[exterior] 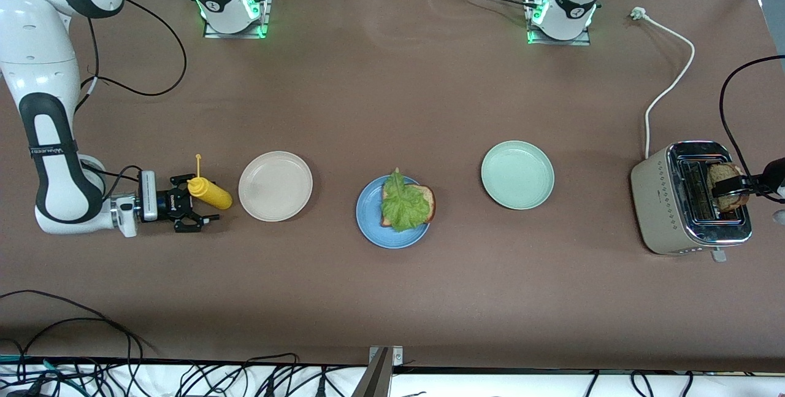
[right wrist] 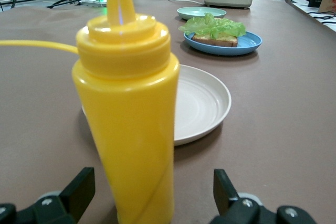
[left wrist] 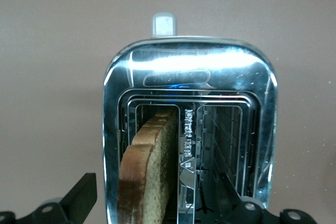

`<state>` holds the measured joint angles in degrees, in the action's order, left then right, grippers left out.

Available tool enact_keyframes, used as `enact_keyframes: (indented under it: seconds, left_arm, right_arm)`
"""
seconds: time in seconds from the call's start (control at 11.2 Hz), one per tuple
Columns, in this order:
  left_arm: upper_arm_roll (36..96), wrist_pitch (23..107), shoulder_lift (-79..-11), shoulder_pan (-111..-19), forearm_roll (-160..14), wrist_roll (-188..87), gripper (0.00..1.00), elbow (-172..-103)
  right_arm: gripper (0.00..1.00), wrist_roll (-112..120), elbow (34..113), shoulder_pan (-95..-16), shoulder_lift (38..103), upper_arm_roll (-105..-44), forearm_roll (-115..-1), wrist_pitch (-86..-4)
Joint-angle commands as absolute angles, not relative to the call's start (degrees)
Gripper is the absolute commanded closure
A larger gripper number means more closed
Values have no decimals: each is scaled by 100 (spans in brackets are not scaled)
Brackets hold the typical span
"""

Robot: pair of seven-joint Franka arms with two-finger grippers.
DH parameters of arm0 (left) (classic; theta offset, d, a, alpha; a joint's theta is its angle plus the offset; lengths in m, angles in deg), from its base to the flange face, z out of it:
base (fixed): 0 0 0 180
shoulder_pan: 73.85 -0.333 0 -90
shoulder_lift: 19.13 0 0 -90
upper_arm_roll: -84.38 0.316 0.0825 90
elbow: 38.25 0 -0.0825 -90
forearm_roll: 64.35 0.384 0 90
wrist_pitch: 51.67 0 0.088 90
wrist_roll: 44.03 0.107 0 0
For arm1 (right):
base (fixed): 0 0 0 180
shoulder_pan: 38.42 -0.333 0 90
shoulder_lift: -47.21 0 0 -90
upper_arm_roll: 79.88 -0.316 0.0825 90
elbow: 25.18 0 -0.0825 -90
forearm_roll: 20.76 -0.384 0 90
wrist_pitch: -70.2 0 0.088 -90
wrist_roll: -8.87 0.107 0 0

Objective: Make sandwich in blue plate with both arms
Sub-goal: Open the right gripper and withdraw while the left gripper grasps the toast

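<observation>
I next need to pick up the second bread slice with my left gripper by its exposed crust edge [exterior: 726, 172], to top the lettuce [exterior: 404, 203] on the blue plate.
The blue plate [exterior: 368, 225] sits mid-table with one brown bread slice [exterior: 427, 197] on it and a ruffled lettuce leaf [exterior: 403, 205] on top; the plate also shows in the right wrist view [right wrist: 247, 43]. A second bread slice [exterior: 728, 200] stands in a slot of the toaster [exterior: 668, 200]. My left gripper [exterior: 733, 187] is over the toaster, open, with its fingers on either side of that slice [left wrist: 149, 166]. My right gripper [exterior: 199, 200] is open around an upright yellow squeeze bottle [exterior: 210, 193], with gaps on both sides [right wrist: 128, 129].
A beige plate [exterior: 275, 186] lies between the bottle and the blue plate. A pale green plate [exterior: 517, 175] lies between the blue plate and the toaster. The toaster's white cord [exterior: 671, 81] runs toward the left arm's base.
</observation>
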<state>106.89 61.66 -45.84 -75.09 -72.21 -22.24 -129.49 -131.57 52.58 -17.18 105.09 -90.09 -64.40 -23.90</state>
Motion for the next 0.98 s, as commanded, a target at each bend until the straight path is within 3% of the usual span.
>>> enact_keyframes:
  seconds: [0.0, 0.45, 0.54, 0.63, 0.9]
  left_arm:
    - [10785, 6101, -4638, -7447, -7059, -2083, 0, -12913]
    - [10837, 5891, -4611, -7456, -7059, -1934, 0, -12913]
    - [10837, 5786, -4594, -7456, -7059, -1916, 4, -12913]
    - [10846, 5611, -4585, -7456, -7059, -1916, 18, -12904]
    - [10890, 5433, -4585, -7447, -7059, -1942, 86, -12878]
  right_arm:
    - [0, -13167, 5076, -1567, 10496, -9060, -6340, -2384]
    - [0, -12931, 5084, -1548, 9909, -8796, -5497, -2604]
    - [0, -12677, 5093, -1548, 9715, -8788, -5295, -2622]
    - [0, -12240, 5102, -1548, 9522, -8796, -5058, -2630]
    - [0, -10589, 5146, -1566, 8924, -8989, -4276, -2630]
